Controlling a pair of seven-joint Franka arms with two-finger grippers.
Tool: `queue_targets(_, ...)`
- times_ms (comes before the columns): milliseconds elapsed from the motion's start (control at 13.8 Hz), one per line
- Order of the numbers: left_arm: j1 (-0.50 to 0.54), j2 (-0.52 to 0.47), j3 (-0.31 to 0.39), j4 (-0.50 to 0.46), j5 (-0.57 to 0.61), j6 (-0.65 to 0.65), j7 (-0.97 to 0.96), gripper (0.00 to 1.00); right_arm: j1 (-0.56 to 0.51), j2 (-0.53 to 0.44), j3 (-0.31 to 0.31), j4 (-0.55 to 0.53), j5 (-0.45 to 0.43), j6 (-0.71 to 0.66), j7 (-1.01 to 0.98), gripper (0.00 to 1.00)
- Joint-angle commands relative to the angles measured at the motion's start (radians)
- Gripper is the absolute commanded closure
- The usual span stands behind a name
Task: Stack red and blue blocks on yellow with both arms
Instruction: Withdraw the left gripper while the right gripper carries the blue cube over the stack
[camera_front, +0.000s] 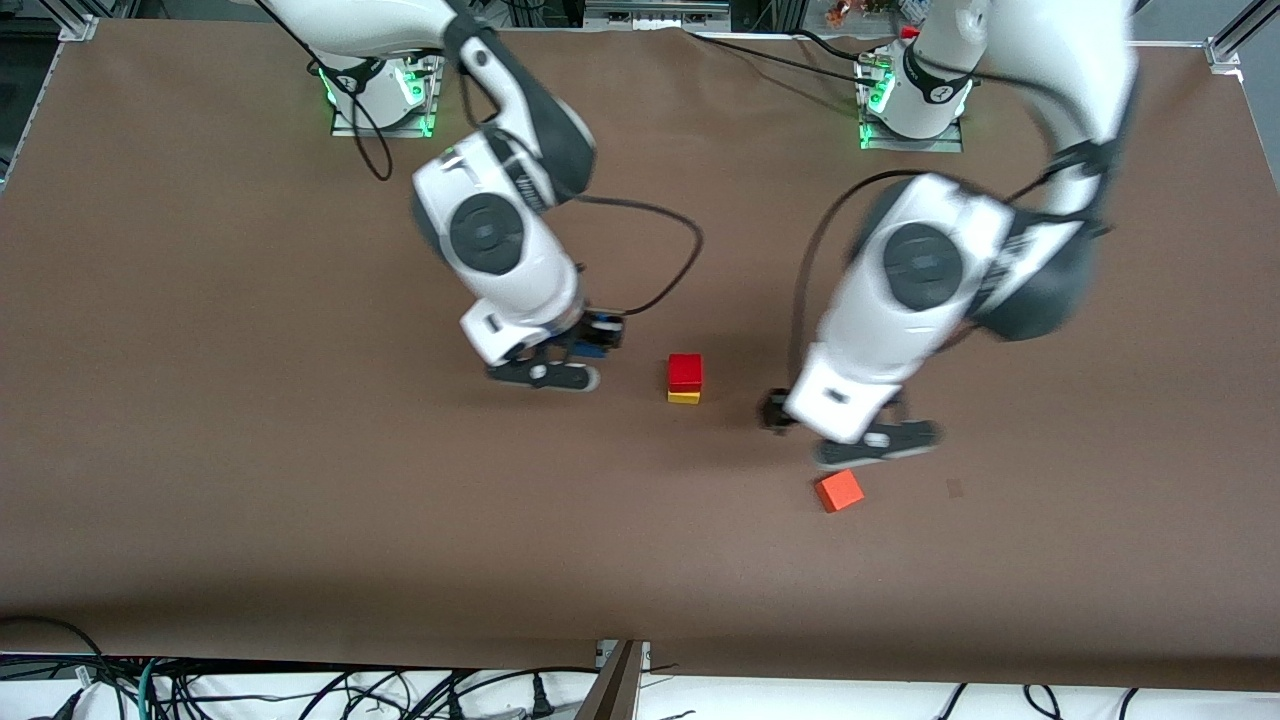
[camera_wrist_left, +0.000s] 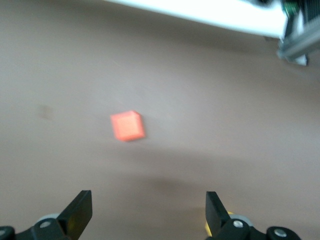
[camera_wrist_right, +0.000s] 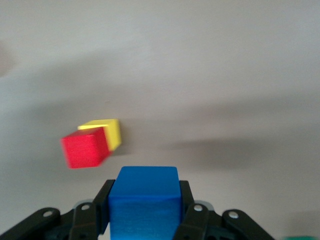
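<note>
My right gripper keeps hold of the blue block for now, since in the right wrist view it is short of the red block's top. It should move about 10 cm across, over the red block, and lower about 6 cm before it lets go.
The red block sits on the yellow cube mid-table; both show in the right wrist view, red on yellow. My right gripper is shut on the blue block, held well above the table beside the stack, toward the right arm's end. In the right wrist view the blue block fills the space between the fingers. My left gripper hovers open and empty beside the stack, toward the left arm's end; its wrist view shows its fingers spread wide.
An orange-red cube lies on the brown table, nearer the front camera than the left gripper; it also shows in the left wrist view. A green edge peeks into the right wrist view.
</note>
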Motion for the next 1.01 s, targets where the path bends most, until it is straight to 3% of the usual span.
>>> queue_targets(0,0.137,-0.081,-0.016,-0.023,-0.033,-0.068,0.214,0.0,0.089,0.097,-0.015,0.095,-0.006,0.067,0.14,0.5)
queue_targets(435,0.395,-0.173,-0.014,-0.024,-0.037,-0.202,0.521,0.0,0.146,0.132,-0.015,0.116,-0.081,0.13,0.198,0.5)
queue_targets(725,0.406,-0.175,-0.014,-0.024,-0.039,-0.23,0.54,0.0,0.149,0.187,-0.015,0.197,-0.208,0.134,0.163,0.49)
queue_targets(942,0.406,-0.182,-0.014,-0.024,-0.059,-0.271,0.535,0.0,0.147,0.24,-0.015,0.265,-0.21,0.162,0.108,0.49)
